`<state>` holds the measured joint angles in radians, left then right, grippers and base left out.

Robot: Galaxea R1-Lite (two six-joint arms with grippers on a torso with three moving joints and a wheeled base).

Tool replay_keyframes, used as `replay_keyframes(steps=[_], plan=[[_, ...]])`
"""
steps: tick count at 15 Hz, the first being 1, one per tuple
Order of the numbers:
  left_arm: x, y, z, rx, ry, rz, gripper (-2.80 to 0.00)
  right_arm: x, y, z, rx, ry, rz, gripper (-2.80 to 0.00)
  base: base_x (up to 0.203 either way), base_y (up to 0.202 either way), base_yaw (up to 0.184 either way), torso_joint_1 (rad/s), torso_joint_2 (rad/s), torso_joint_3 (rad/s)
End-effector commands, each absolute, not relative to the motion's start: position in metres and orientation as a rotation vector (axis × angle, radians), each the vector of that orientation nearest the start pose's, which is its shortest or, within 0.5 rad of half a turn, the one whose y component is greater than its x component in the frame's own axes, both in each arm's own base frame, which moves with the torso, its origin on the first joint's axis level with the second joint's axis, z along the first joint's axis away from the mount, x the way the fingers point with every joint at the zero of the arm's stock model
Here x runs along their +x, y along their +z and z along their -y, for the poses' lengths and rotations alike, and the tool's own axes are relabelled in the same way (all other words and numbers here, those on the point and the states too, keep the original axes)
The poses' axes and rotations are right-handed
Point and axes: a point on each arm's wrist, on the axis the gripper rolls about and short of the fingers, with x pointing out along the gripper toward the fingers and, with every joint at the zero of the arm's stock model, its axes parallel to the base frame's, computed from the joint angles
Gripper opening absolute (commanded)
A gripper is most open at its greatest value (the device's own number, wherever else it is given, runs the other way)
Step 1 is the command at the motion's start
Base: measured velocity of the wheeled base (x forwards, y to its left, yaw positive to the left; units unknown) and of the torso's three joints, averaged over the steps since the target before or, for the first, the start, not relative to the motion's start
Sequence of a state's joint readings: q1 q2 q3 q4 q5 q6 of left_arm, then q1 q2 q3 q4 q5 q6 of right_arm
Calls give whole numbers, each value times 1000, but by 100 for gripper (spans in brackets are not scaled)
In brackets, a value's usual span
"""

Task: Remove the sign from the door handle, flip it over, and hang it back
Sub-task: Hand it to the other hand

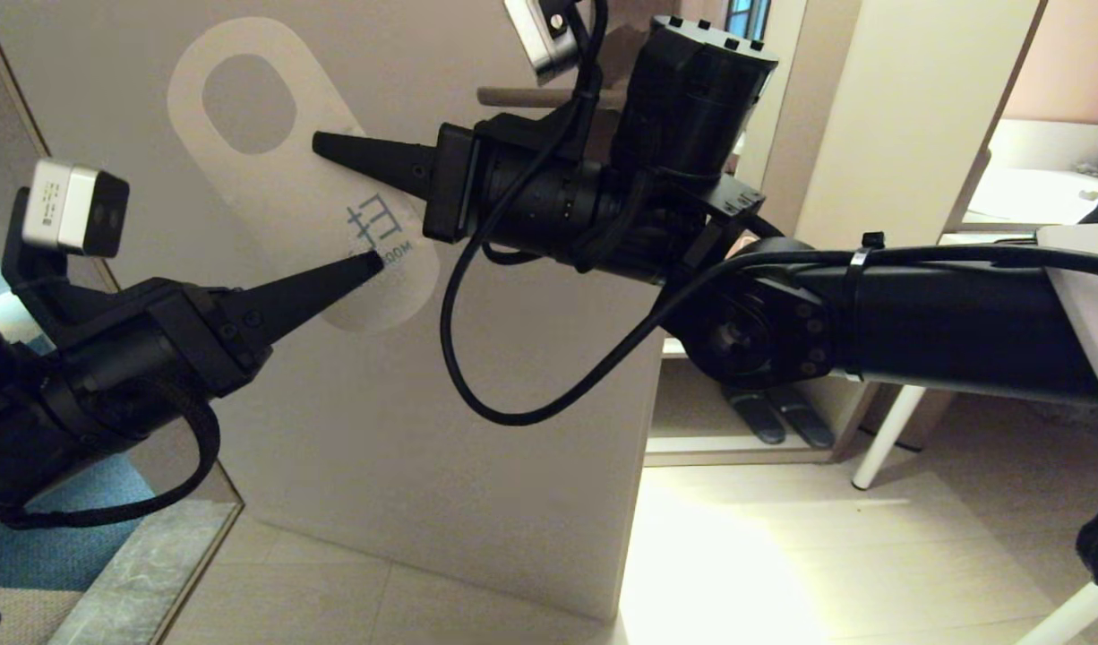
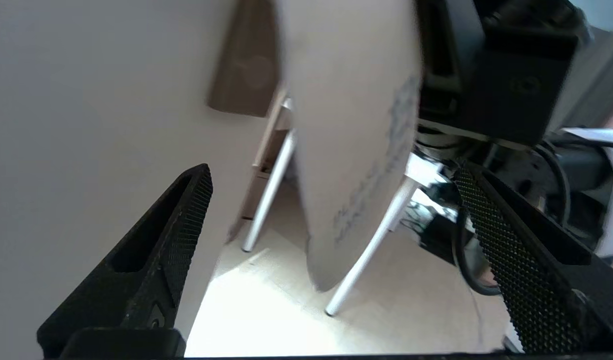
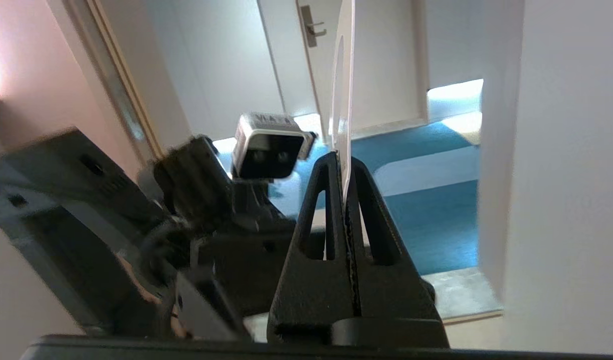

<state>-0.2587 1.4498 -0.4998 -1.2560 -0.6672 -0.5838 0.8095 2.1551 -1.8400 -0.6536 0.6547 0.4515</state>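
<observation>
I will grab the sign by its free lower end [image 1: 392, 292] [image 2: 340, 246] with my left gripper, because my right gripper holds the sign's edge just below the hole.
The sign [image 1: 289, 193] is off the handle, off-white side towards my head, tilted with its oval hole at the upper left. My right gripper [image 1: 321, 143] is shut on its edge just below the hole; in the right wrist view the sign [image 3: 342, 75] stands edge-on out of the shut gripper [image 3: 342, 159]. My left gripper [image 1: 370, 264] is open at the sign's lower end. In the left wrist view the sign [image 2: 346, 125] hangs between the wide-apart fingers of the left gripper [image 2: 331, 175], touching neither. The door handle [image 1: 513, 97] is a brown bar partly hidden behind my right arm; its backplate [image 2: 244, 65] shows too.
The white door [image 1: 424, 430] stands close behind the sign. White table legs [image 1: 885, 430] are to the right on the pale floor, and dark slippers [image 1: 773, 417] are in the cabinet's bottom shelf. Blue carpet [image 1: 65, 528] lies at the lower left. My two arms are close together.
</observation>
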Motion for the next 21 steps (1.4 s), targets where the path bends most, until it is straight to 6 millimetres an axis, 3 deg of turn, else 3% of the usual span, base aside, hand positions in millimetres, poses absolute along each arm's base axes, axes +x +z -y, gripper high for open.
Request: replay_keyframes(steps=[1,9,20,21], plan=[[208,231,73,-473,-998,39,0,294,305,-334,420,1527,42,-280,0,0,0,0,0,0],[212,238,74,-470,-984,73,0,285,302,-342,425,1557,47,-280,0,0,0,0,0,0],[205,239,72,-466,-981,88,0,284,298,-343,420,1559,34,-280,0,0,0,0,0,0],[204,238,71,-465,-980,85,-280,284,298,-343,420,1559,34,-280,0,0,0,0,0,0]])
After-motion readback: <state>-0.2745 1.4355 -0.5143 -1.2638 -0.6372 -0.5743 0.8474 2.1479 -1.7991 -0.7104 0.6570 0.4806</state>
